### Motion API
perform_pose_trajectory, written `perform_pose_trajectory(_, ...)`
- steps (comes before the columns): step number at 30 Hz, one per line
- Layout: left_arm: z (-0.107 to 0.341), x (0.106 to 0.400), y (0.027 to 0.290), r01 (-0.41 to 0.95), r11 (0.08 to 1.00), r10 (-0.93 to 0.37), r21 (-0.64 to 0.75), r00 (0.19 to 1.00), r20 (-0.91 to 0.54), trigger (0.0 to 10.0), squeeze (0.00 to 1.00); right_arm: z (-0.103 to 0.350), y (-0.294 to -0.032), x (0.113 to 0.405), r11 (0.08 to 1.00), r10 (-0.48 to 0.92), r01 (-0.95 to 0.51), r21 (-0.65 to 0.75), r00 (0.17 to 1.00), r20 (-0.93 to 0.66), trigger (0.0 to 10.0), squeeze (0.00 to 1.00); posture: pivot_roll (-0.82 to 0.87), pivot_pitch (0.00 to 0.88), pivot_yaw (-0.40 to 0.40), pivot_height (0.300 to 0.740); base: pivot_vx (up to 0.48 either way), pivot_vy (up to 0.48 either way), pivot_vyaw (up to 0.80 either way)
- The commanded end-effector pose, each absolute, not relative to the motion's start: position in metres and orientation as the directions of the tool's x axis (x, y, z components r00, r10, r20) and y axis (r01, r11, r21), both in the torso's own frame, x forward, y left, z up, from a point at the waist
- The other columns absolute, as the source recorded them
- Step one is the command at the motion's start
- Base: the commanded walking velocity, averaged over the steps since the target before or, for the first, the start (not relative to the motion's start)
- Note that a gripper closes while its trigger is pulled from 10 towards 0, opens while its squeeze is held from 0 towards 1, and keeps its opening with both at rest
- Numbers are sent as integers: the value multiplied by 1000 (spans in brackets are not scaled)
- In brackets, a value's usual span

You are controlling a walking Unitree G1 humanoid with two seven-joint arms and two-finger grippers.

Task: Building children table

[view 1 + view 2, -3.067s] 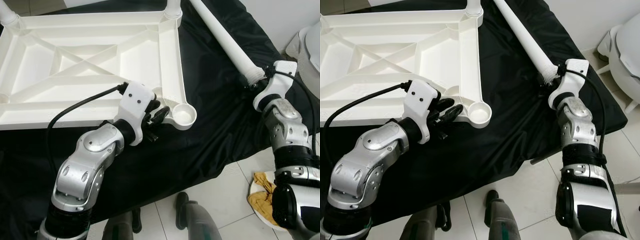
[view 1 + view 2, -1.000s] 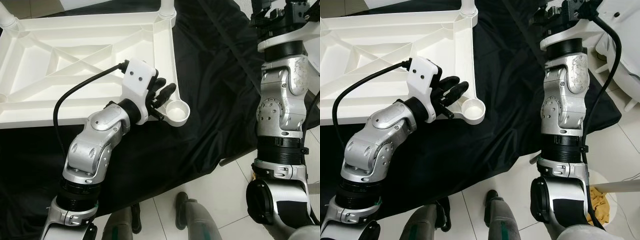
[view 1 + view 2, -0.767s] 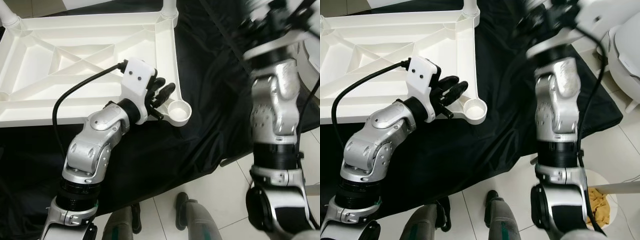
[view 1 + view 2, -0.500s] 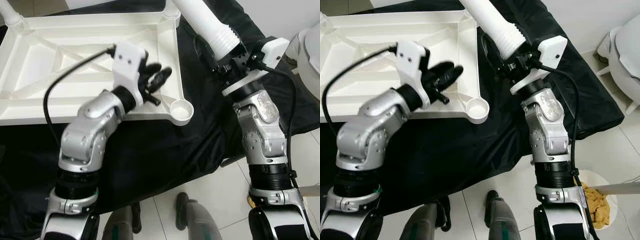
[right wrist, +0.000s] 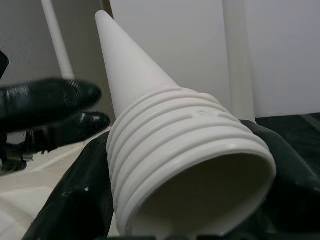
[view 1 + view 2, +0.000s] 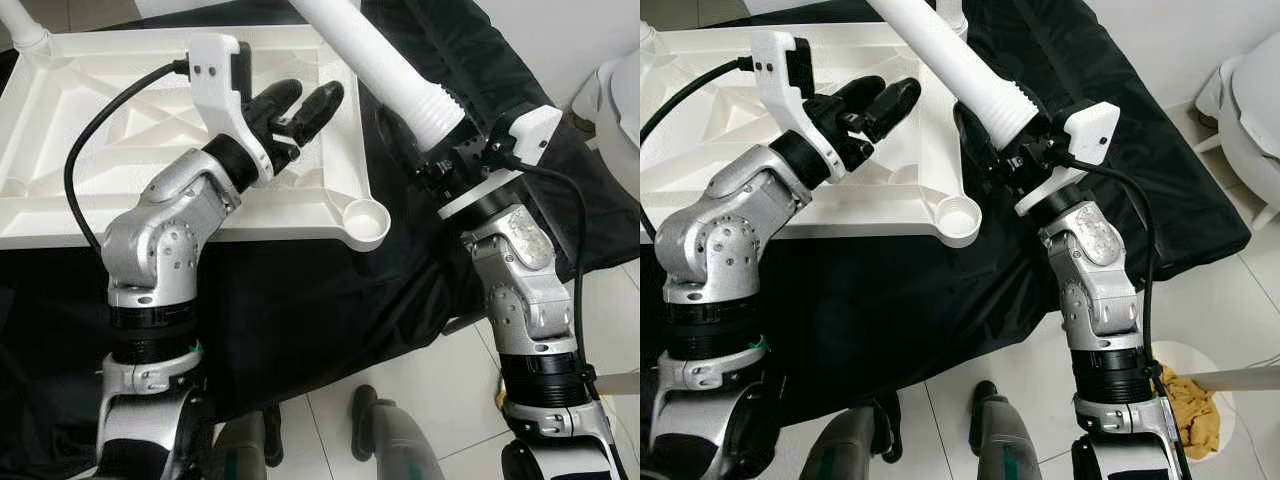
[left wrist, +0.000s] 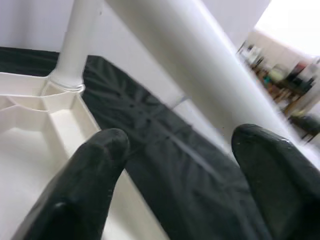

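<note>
My left gripper grabs the leg by its smooth body toward the leg's narrow end [image 6: 345,25] [image 7: 197,62] next, since my right gripper's fingers already crowd the leg's threaded end.
The white tabletop [image 6: 120,170] lies upside down on a black cloth, its empty corner socket [image 6: 366,220] nearest me. My right gripper [image 6: 445,160] is shut on a long white table leg [image 6: 375,65] around its threaded end [image 5: 185,165]. The leg slants up and to the left over the tabletop's corner, threaded end lowest, a little right of and above the socket. My left gripper [image 6: 298,102] is raised above the tabletop, open, its fingers [image 7: 90,170] spread just short of the leg [image 7: 200,65] without touching it. An upright fitted leg [image 7: 75,40] stands at the far corner.
The black cloth [image 6: 330,310] drapes over a low surface down to a white tiled floor [image 6: 440,400]. A plate with a yellow rag [image 6: 1195,400] lies on the floor at the right. A white rounded fixture [image 6: 1255,90] stands at the far right. Another fitted leg [image 6: 20,25] rises at the back left.
My right arm swung the leg in from the right and raised its threaded end near the corner socket. My left gripper left the corner and rose towards the leg, fingers open.
</note>
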State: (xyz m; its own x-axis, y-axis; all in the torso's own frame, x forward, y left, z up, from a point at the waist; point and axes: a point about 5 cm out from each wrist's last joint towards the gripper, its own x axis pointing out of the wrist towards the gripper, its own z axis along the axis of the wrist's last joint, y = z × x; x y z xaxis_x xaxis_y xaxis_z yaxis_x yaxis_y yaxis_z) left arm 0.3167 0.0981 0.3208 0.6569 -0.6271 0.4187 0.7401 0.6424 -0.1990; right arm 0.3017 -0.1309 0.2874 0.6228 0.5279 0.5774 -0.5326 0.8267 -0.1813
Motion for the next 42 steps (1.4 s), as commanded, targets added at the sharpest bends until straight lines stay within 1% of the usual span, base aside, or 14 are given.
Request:
perform_pose_trajectory(1, 322, 317, 100, 763, 586, -633, -271, 640, 435, 10000, 1000, 286, -127, 296, 809, 552, -555, -195, 602, 577, 10000, 0, -20, 257, 43, 740, 0, 0, 0)
perform_pose_trajectory(2, 322, 317, 100, 763, 586, -633, -271, 640, 435, 10000, 1000, 286, -127, 296, 809, 552, -555, -195, 602, 577, 10000, 0, -20, 257, 43, 740, 0, 0, 0)
perform_pose_trajectory(4, 324, 316, 100, 790, 507, -635, -344, 612, 472, 10000, 1000, 284, -128, 296, 806, 557, -559, -194, 605, 570, 10000, 0, -17, 256, 42, 740, 0, 0, 0)
perform_pose_trajectory(5, 324, 316, 100, 790, 507, -635, -344, 612, 472, 10000, 1000, 284, -128, 296, 806, 557, -559, -194, 605, 570, 10000, 0, -17, 256, 42, 740, 0, 0, 0)
perform_pose_trajectory(7, 327, 314, 98, 807, 465, -642, -365, 591, 489, 10000, 1000, 281, -129, 294, 807, 556, -561, -185, 614, 560, 10000, 0, -15, 253, 41, 740, 0, 0, 0)
perform_pose_trajectory(13, 322, 318, 96, 793, 472, -653, -384, 608, 451, 10000, 1000, 278, -129, 291, 804, 560, -566, -182, 619, 550, 10000, 0, -18, 250, 44, 740, 0, 0, 0)
perform_pose_trajectory(14, 319, 322, 96, 773, 500, -649, -390, 633, 423, 10000, 392, 277, -128, 289, 797, 569, -574, -186, 613, 547, 10000, 0, -19, 250, 45, 740, 0, 0, 0)
perform_pose_trajectory(15, 316, 326, 97, 751, 511, -641, -418, 657, 396, 10000, 0, 277, -127, 287, 787, 583, -585, -193, 606, 541, 10000, 0, -19, 250, 45, 740, 0, 0, 0)
perform_pose_trajectory(18, 312, 334, 101, 708, 536, -614, -460, 701, 363, 10000, 0, 274, -125, 283, 764, 614, -610, -209, 590, 525, 10000, 0, -25, 246, 52, 740, 0, 0, 0)
perform_pose_trajectory(22, 310, 339, 104, 682, 550, -596, -483, 725, 345, 10000, 0, 272, -124, 280, 749, 633, -626, -217, 581, 512, 10000, 0, -25, 246, 52, 740, 0, 0, 0)
perform_pose_trajectory(25, 308, 350, 111, 619, 587, -557, -522, 776, 294, 10000, 0, 265, -122, 273, 724, 665, -650, -229, 571, 481, 10000, 0, -29, 244, 62, 740, 0, 0, 0)
perform_pose_trajectory(34, 318, 367, 130, 550, 627, -492, -552, 829, 267, 10000, 0, 255, -127, 262, 719, 680, -653, -238, 590, 435, 10000, 0, -38, 238, 78, 740, 0, 0, 0)
perform_pose_trajectory(39, 319, 371, 135, 527, 638, -473, -561, 843, 255, 10000, 0, 254, -129, 261, 723, 678, -649, -238, 597, 430, 10000, 0, -37, 236, 78, 740, 0, 0, 0)
perform_pose_trajectory(42, 319, 376, 146, 466, 656, -420, -593, 879, 227, 10000, 0, 252, -131, 258, 733, 667, -639, -233, 611, 427, 10000, 0, -38, 236, 82, 740, 0, 0, 0)
